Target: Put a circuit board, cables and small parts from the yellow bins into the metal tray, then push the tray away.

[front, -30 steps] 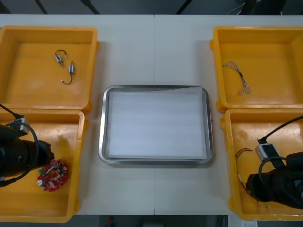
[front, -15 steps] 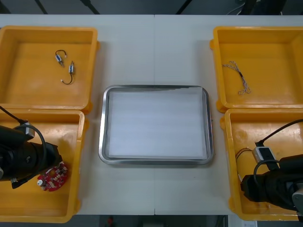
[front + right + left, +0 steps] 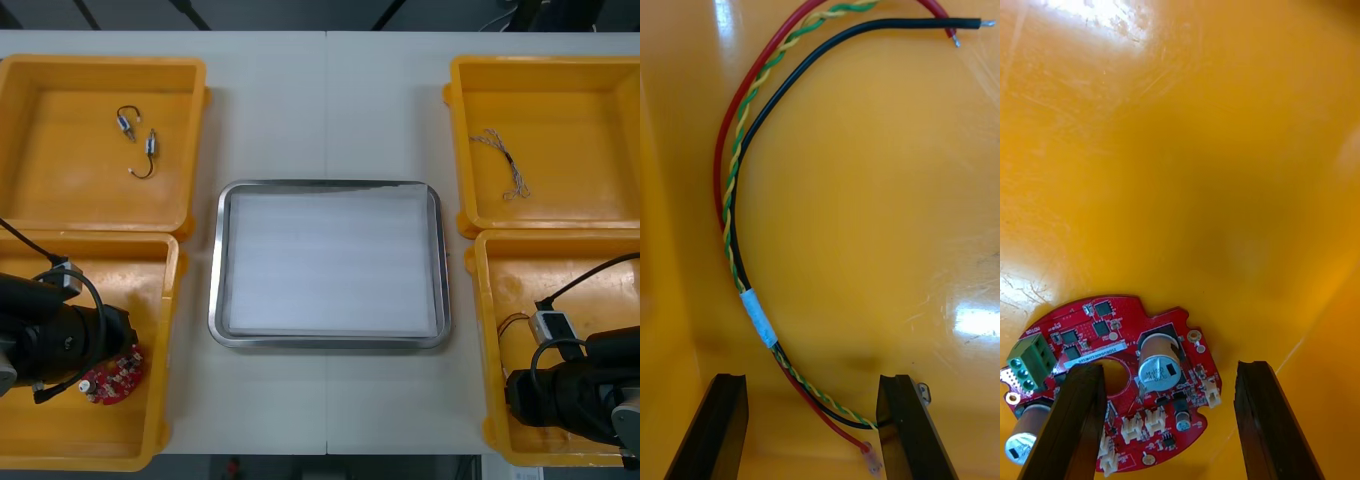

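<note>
Next, the left gripper grabs the circuit board by the silver capacitor standing up near its edge, since the round board lies flat and spreads wide.
A round red circuit board (image 3: 1112, 375) lies on the floor of the near-left yellow bin (image 3: 168, 330). My left gripper (image 3: 1169, 424) is open low over it, with the board's edge between the fingers; in the front view the left arm (image 3: 55, 340) covers part of the board (image 3: 112, 377). In the near-right yellow bin (image 3: 478, 300) my right gripper (image 3: 1171, 427) is open over a bundle of red, black and twisted yellow-green cables (image 3: 758, 319) bound with white tape. The bundle's end runs between the fingers, close to one finger (image 3: 906, 424). The metal tray (image 3: 222, 330) sits mid-table, white inside.
The far-left bin (image 3: 195, 140) holds two small metal parts (image 3: 137, 142) with black leads. A thin twisted cable (image 3: 502, 160) lies in the far-right bin (image 3: 455, 140). Bin walls stand close beside both grippers.
The left arm has moved toward the table's near edge and over the board, covering more of it. The right arm has drawn slightly left inside its bin.
</note>
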Available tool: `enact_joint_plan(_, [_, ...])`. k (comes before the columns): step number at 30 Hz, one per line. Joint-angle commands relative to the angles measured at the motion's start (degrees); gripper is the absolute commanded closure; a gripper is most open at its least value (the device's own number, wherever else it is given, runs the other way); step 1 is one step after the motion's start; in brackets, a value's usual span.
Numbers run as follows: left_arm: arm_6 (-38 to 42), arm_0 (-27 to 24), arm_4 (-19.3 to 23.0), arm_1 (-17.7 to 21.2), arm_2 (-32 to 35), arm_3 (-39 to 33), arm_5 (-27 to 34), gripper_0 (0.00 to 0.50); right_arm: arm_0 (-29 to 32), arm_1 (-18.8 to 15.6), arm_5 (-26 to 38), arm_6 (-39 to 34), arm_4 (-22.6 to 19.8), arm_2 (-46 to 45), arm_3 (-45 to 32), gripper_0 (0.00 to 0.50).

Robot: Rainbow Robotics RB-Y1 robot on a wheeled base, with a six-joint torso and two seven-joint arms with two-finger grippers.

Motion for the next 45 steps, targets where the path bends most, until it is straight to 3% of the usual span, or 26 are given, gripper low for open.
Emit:
enact_joint_plan(1, [2.0, -1.7, -1.9, -0.6, -2.7, 0.8, -2.0, 0.000, 0.5, 0.7, -0.4, -2.2, -0.4, 0.6, -0.4, 0.000])
enact_joint_plan(17, [2.1, -1.9, -2.7, -0.6, -4.5, 2.5, -4.1, 0.000, 0.2, 0.7, -2.7, -2.3, -0.4, 0.5, 2.6, 0.000])
enact_joint_plan(20, [2.1, -1.9, -2.8, -0.6, -4.5, 2.5, -4.1, 0.143, 0.2, 0.7, -2.7, -2.3, -0.4, 0.5, 2.8, 0.000])
enact_joint_plan(22, [2.2, -1.9, -2.7, -0.6, -4.5, 2.5, -4.1, 0.294, 0.1, 0.7, -2.6, -2.4, -0.4, 0.6, 2.9, 0.000])
enact_joint_plan(23, [2.2, -1.9, -2.7, -0.6, -4.5, 2.5, -4.1, 0.345, 0.2, 0.7, -2.6, -2.4, -0.4, 0.5, 2.8, 0.000])
enact_joint_plan(24, [2.3, -1.9, -2.7, -0.6, -4.5, 2.5, -4.1, 0.448, 0.2, 0.7, -2.6, -2.4, -0.4, 0.5, 2.8, 0.000])
enact_joint_plan(25, [2.3, -2.0, -2.7, -0.6, -4.5, 2.5, -4.1, 0.470, 0.2, 0.7, -2.6, -2.4, -0.4, 0.5, 2.8, 0.072])
enact_joint_plan(26, [2.2, -2.0, -2.7, -0.5, -4.4, 2.5, -4.2, 0.486, 0.2, 0.7, -2.6, -2.4, -0.4, 0.5, 2.8, 0.188])
enact_joint_plan(27, [2.2, -2.0, -2.8, -0.6, -4.5, 2.5, -4.3, 0.494, 0.2, 0.7, -2.6, -2.4, -0.4, 0.5, 2.8, 0.251])
enact_joint_plan(28, [2.2, -1.9, -2.8, -0.6, -4.5, 2.5, -4.3, 0.500, 0.2, 0.7, -2.6, -2.4, -0.4, 0.5, 2.8, 0.375])
enact_joint_plan(29, [2.2, -1.9, -3.0, -0.5, -4.5, 2.5, -4.3, 0.500, 0.2, 0.7, -2.6, -2.4, -0.4, 0.5, 2.8, 0.442])
enact_joint_plan(31, [2.0, -1.9, -3.2, -0.6, -4.5, 2.4, -4.3, 0.500, 0.2, 0.7, -2.6, -2.5, -0.4, 0.5, 2.8, 0.495])
enact_joint_plan(37, [1.5, -2.0, -3.7, -0.1, -4.5, 2.4, -4.3, 0.500, 0.1, 0.7, -2.6, -2.8, 0.3, 0.3, 2.8, 0.500])
enact_joint_plan(45, [0.0, -3.1, -3.8, 3.8, -4.4, 1.9, -4.3, 0.500, -0.6, 0.7, -1.6, -2.1, -0.5, -1.8, 2.8, 0.500])
